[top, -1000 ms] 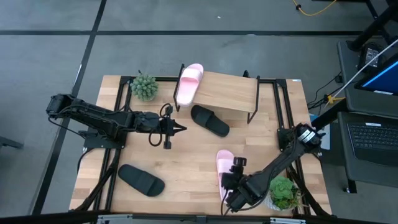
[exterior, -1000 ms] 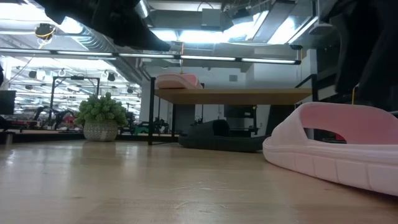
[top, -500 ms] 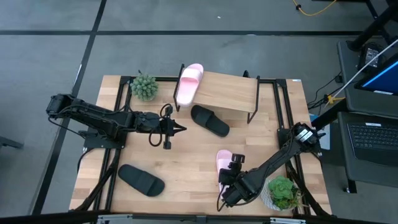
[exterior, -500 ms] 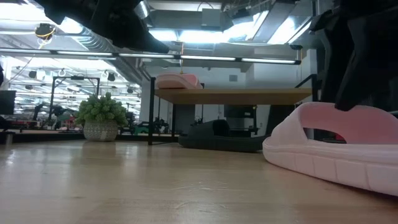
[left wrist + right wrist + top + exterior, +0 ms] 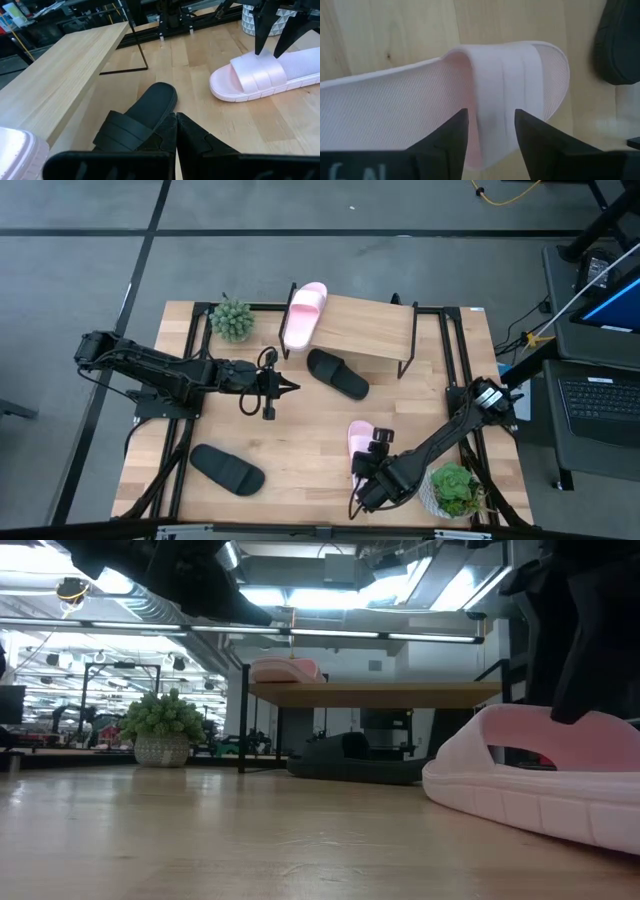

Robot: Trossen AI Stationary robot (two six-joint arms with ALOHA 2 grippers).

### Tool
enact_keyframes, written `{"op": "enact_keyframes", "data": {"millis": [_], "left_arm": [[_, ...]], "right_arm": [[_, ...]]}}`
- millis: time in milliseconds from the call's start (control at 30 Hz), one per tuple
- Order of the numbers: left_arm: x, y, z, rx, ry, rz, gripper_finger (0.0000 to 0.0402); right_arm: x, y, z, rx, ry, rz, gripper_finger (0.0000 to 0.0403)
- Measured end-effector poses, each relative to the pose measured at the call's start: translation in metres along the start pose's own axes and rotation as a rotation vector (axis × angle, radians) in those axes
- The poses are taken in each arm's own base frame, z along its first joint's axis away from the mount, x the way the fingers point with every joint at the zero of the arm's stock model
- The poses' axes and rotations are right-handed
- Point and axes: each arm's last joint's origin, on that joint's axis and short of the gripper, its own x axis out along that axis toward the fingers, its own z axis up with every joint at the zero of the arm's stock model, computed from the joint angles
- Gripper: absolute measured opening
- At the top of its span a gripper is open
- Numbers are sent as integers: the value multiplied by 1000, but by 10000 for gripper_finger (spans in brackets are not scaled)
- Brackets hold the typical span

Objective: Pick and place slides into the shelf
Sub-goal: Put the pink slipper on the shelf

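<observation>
The robot's right gripper is ready to close on the strap: one finger reaches into the pink slide's opening (image 5: 460, 107) and the other finger is over the strap's outer face (image 5: 506, 87).
The shelf (image 5: 362, 328) stands at the table's far side. One pink slide (image 5: 304, 314) lies on its left end, overhanging the edge. A black slide (image 5: 337, 374) lies on the table at the shelf's front, and another black slide (image 5: 227, 468) lies near the left front. A second pink slide (image 5: 357, 438) rests sole down on the table at the right front. My right gripper (image 5: 490, 135) is open, pointing down at that slide's strap (image 5: 495, 85), one finger on each side. My left gripper (image 5: 292, 387) hangs shut above the table's middle, holding nothing. My right gripper comes at the pink slide's strap (image 5: 257, 70) from above, its open fingers (image 5: 257, 47) standing across the strap. The slide lies flat on the table. Whether the fingertips touch the strap, I cannot tell.
A small potted plant (image 5: 232, 318) stands at the far left by the shelf, and another (image 5: 452, 488) stands at the near right corner, close beside my right arm. Black frame rails (image 5: 462, 370) run along the table's sides. Bare tabletop lies between the two black slides.
My right gripper has shifted slightly toward the table's left edge, so its fingers now stand over the pink slide's strap. It has edged down toward the strap since then. The slide has not moved.
</observation>
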Motion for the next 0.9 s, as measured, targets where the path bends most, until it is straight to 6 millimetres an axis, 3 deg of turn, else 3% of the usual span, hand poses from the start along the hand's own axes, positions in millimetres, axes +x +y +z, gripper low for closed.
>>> {"op": "enact_keyframes", "data": {"millis": [567,900], "left_arm": [[0,0,0,0,0,0,0],[0,0,0,0,0,0,0]], "right_arm": [[9,4,-1,-8,0,-34,156],[12,0,3,4,5,-38,68]]}}
